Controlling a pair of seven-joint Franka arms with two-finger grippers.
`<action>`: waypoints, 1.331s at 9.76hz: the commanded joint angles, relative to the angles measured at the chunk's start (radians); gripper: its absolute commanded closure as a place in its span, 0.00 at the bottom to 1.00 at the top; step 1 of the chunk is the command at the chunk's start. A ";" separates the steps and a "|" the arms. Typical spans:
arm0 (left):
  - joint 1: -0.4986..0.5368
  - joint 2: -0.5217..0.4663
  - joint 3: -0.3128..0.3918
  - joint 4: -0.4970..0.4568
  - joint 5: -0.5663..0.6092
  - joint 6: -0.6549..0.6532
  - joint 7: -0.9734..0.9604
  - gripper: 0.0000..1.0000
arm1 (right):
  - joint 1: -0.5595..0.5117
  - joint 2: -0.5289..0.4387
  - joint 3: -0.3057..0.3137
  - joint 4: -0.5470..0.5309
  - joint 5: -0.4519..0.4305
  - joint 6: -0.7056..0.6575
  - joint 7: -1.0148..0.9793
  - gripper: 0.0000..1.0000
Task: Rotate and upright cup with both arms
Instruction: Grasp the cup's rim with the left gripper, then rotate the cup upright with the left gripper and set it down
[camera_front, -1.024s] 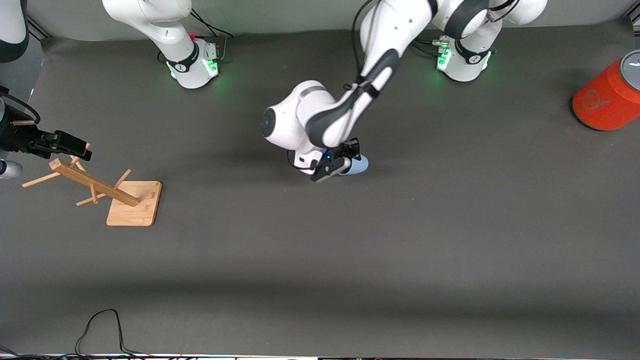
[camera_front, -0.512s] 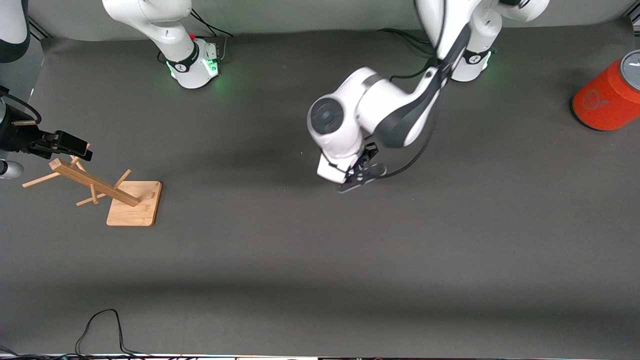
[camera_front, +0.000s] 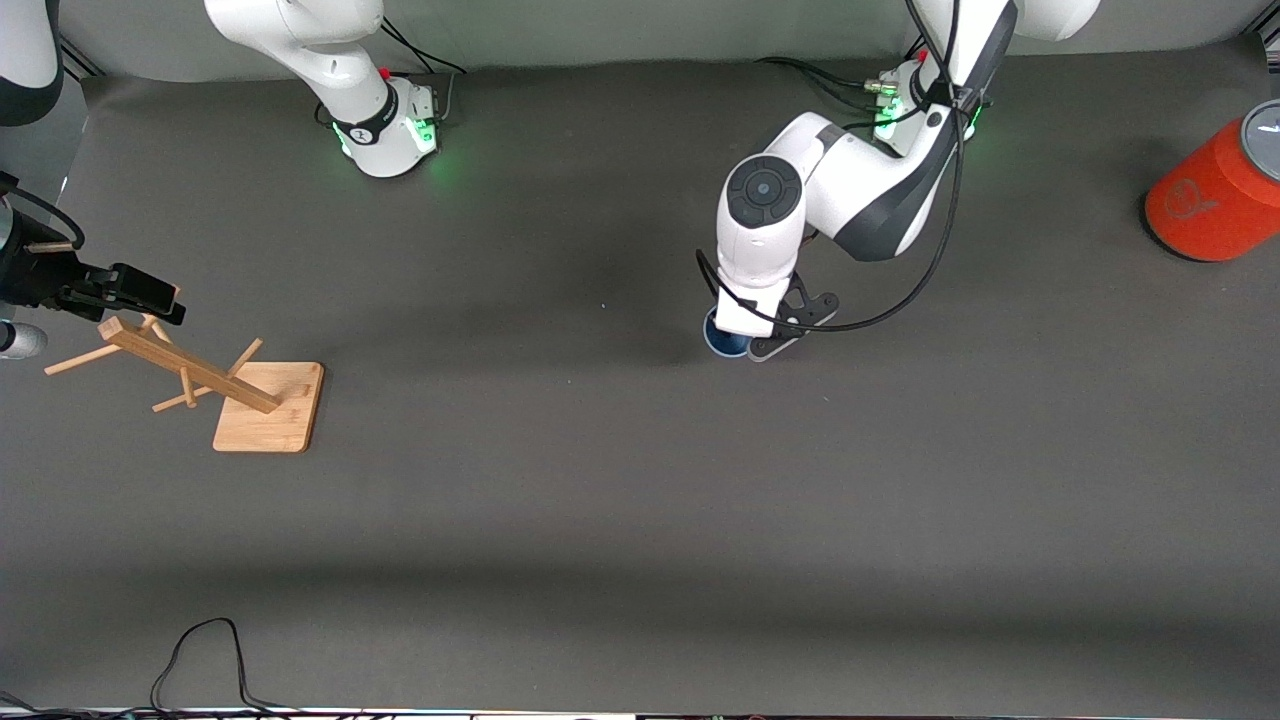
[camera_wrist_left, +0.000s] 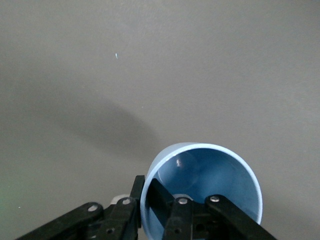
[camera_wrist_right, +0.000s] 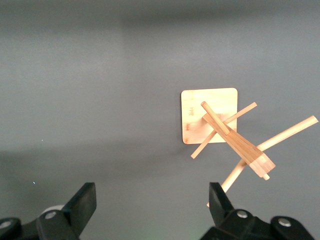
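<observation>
The pale-blue cup (camera_front: 722, 343) (camera_wrist_left: 210, 175) stays held in my left gripper for now until it is lower. The cup hangs above the mat, its blurred shadow set off to the side.
The pale-blue cup (camera_front: 722, 343) is held with its open mouth facing up, low over the middle of the dark mat. My left gripper (camera_front: 750, 340) is shut on the cup's rim. In the left wrist view the cup (camera_wrist_left: 210, 175) has one finger inside its wall and one outside, with the left gripper (camera_wrist_left: 147, 187) pinching that wall. Whether the cup's base touches the mat is hidden. My right gripper (camera_front: 160, 297) waits open and holding nothing over the wooden rack at the right arm's end of the table. In its wrist view the right gripper (camera_wrist_right: 152, 197) has its jaws wide apart.
A tilted wooden peg rack (camera_front: 200, 375) on a square base (camera_front: 270, 405) stands at the right arm's end, also seen as the rack (camera_wrist_right: 220, 125). A large orange-red cylinder (camera_front: 1215, 200) with a grey lid lies at the left arm's end. A black cable (camera_front: 200, 640) loops by the front edge.
The left arm swung toward its own end of the table and turned its wrist. The cup went from lying sideways in the grip to mouth up. The right arm has not moved.
</observation>
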 joint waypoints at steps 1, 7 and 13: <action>0.013 -0.030 -0.004 -0.035 -0.012 0.049 -0.017 1.00 | 0.012 0.002 -0.012 -0.009 -0.009 0.024 -0.009 0.00; 0.001 0.033 -0.005 -0.067 -0.066 0.164 -0.040 1.00 | 0.014 0.001 -0.009 -0.009 -0.012 0.021 -0.010 0.00; -0.017 0.088 -0.010 -0.097 -0.066 0.247 -0.041 0.83 | 0.014 0.002 -0.009 -0.012 -0.012 0.021 -0.010 0.00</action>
